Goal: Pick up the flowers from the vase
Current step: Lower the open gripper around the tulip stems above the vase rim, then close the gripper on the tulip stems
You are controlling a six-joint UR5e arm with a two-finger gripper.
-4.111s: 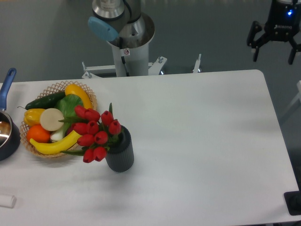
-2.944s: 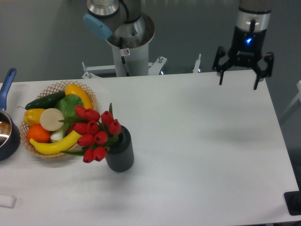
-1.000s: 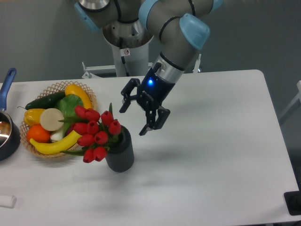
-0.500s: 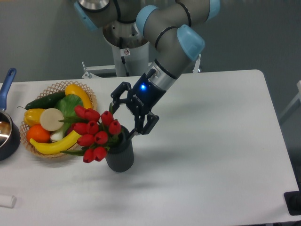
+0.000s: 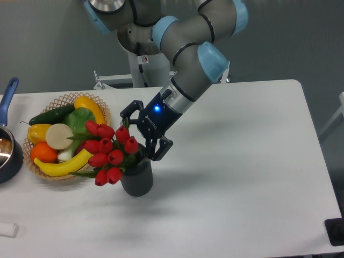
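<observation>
The flowers (image 5: 109, 151) need to come out of the dark vase (image 5: 137, 181). My gripper will grip their green stems next.
The flowers (image 5: 109, 151), a bunch of red tulip buds with green stems, stand in the vase (image 5: 138, 178), a small dark grey ribbed cylinder left of the table's middle. The bunch leans left over the vase's rim. My gripper (image 5: 138, 136) is open, tilted down to the left. Its fingers straddle the bunch's upper right buds, just above the vase's mouth. It holds nothing.
A wicker basket (image 5: 101, 109) with a banana, cucumber, orange and other produce sits left of the vase, touching the flowers. A dark pot with a blue handle (image 5: 7, 95) is at the left edge. A small white object (image 5: 8, 229) lies at the front left.
The gripper came from the far right, swung across the table and dropped down-left until its open fingers reached the right side of the flowers. The flowers and vase have not moved.
</observation>
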